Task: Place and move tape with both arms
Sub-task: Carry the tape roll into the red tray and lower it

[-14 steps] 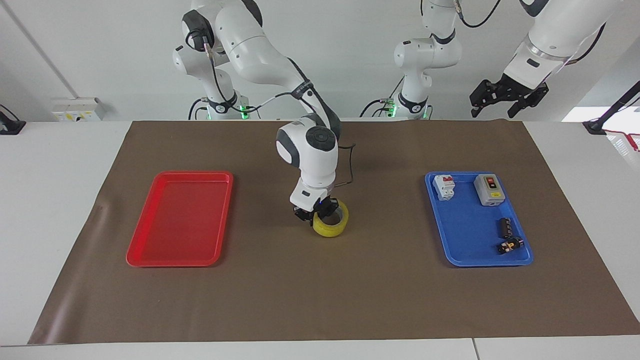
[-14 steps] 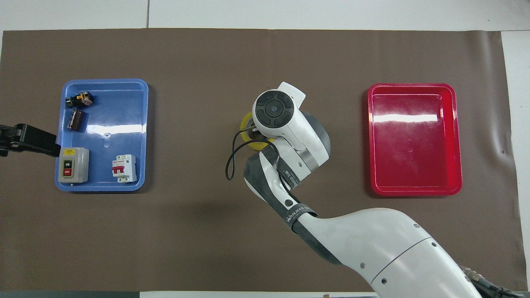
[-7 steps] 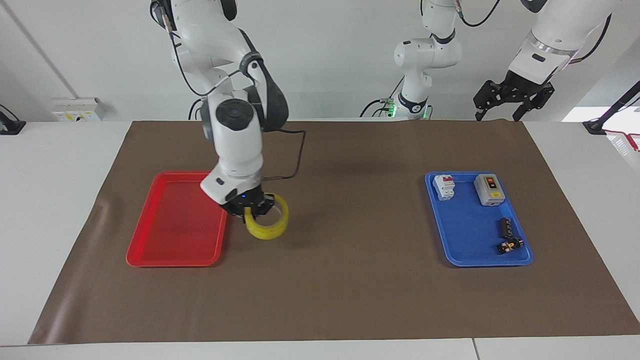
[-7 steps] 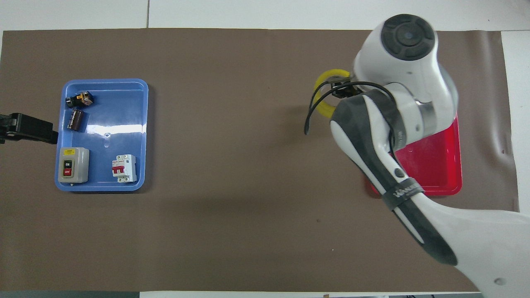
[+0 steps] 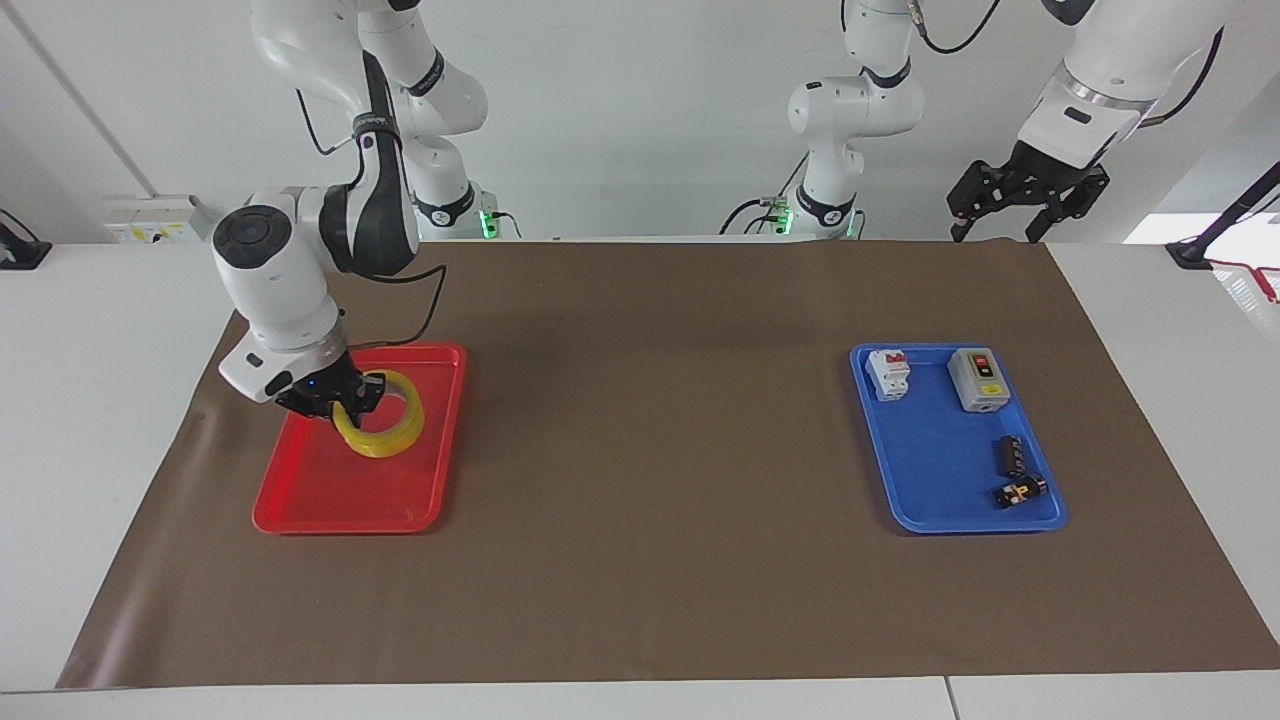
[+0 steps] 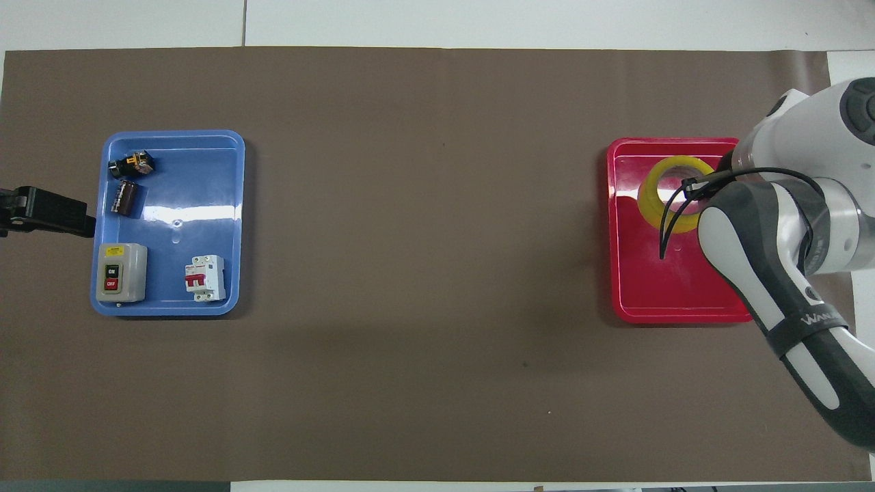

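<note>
My right gripper keeps hold of the yellow tape roll (image 6: 649, 201) for now, since it hangs tilted above the red tray's bottom in the overhead view. I should lower the roll about 7 cm first, then let go of it.
The yellow tape roll (image 5: 385, 437) hangs tilted over the red tray (image 5: 350, 520), at the right arm's end of the table. My right gripper (image 5: 345, 400) is shut on the roll's wall, one finger inside the ring. I cannot tell whether the roll's low edge touches the tray floor. In the overhead view the tape (image 6: 657, 186) lies over the tray's (image 6: 677, 316) part farther from the robots, with the right gripper (image 6: 697, 186) mostly hidden under its wrist. My left gripper (image 5: 1010, 215) waits open and empty, raised beside the blue tray (image 6: 171, 307); it also shows in the overhead view (image 6: 68, 220).
The blue tray (image 5: 935, 515) at the left arm's end holds a white breaker (image 5: 889, 373), a grey switch box (image 5: 978, 379), a dark cylinder (image 5: 1010, 454) and a small black-yellow part (image 5: 1018, 492). A brown mat (image 5: 650, 560) covers the table. The bases of my own two arms stand at the robots' edge.
My right gripper lifted the tape from the mat's middle and carried it toward the right arm's end, now over the red tray. The left gripper has barely moved.
</note>
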You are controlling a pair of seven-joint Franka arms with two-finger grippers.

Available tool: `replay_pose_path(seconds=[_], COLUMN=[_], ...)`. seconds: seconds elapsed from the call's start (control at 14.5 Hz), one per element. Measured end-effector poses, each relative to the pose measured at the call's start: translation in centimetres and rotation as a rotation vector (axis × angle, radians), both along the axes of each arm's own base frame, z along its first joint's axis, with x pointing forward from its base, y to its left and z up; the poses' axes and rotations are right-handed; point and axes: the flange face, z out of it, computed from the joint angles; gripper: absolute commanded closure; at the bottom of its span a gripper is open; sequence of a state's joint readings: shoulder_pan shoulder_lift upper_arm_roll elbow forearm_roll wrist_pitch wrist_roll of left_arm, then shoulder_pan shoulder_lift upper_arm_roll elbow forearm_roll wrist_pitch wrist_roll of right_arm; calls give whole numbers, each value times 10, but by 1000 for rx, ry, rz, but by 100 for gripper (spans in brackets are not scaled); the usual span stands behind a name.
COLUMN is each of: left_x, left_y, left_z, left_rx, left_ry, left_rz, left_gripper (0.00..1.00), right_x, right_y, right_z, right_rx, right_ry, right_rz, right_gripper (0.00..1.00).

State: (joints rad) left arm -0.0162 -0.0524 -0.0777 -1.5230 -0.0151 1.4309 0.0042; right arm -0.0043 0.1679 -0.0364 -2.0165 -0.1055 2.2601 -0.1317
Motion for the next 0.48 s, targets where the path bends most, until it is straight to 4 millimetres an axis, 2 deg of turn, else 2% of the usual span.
replay_pose_path(seconds=[0.14,0.21,0.48], left_x=[0,0,0], left_y=[0,0,0], left_z=[0,0,0], left_rx=[0,0,0], left_ry=[0,0,-1], left_rz=[0,0,0], left_gripper=[0,0,0], right_x=[-21,-28,-34], right_y=[-12,-16,-19], right_z=[-29,-37,-45], right_rx=[5,7,8], right_ry=[-20,-24,-52], right_rz=[5,10,12], right_gripper=[100,100,100])
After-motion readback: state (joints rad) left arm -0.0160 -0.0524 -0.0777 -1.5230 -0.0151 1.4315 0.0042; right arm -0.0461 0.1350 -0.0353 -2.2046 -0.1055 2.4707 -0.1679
